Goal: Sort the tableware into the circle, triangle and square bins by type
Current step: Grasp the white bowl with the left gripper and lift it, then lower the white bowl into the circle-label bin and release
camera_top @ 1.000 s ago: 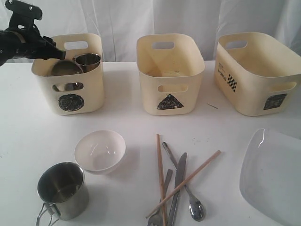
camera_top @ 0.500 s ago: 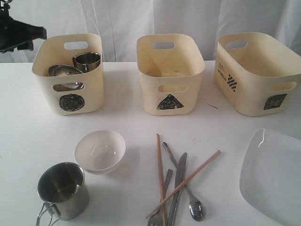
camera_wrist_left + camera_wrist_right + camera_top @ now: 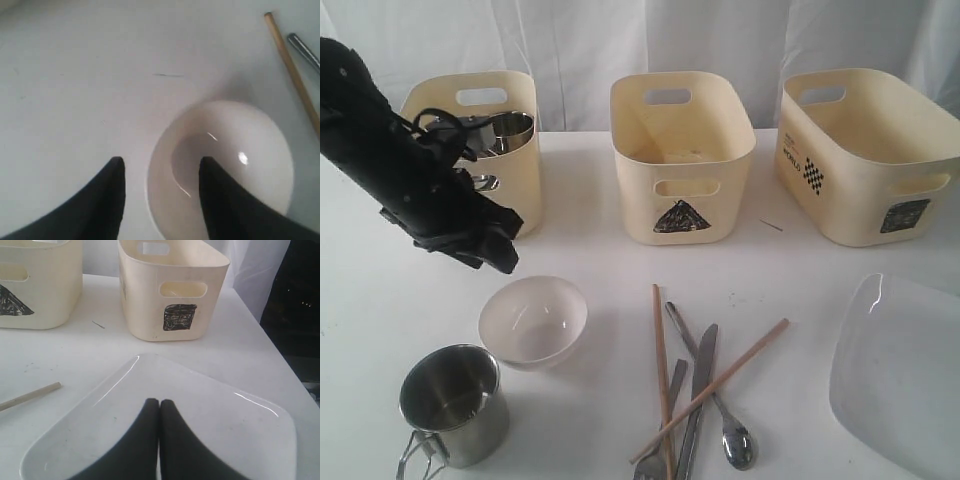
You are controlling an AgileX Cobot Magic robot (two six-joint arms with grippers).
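Observation:
The small white bowl is wider than my open fingertips, so my left gripper should pinch its thin rim (image 3: 498,300) next.
My left gripper (image 3: 505,255) (image 3: 160,162) hangs open over the small white bowl (image 3: 533,320) (image 3: 225,160), one finger outside its near rim and one above its inside. A steel mug (image 3: 453,402) stands in front of the bowl. Another steel mug (image 3: 508,130) sits in the circle bin (image 3: 520,180), the steel bowl mostly hidden behind my arm. Two chopsticks (image 3: 662,375), the knife (image 3: 698,390), fork (image 3: 660,450) and spoon (image 3: 730,435) lie crossed in a heap. My right gripper (image 3: 159,402), shut and empty, hovers over the white square plate (image 3: 225,430) (image 3: 905,370).
The triangle bin (image 3: 682,155) stands at the back middle and the square bin (image 3: 870,150) (image 3: 170,290) at the back right. A white curtain hangs behind them. The plate lies short of the table's right edge.
My left arm has swung from behind the circle bin down and forward to the white bowl. The steel bowl stays in the circle bin.

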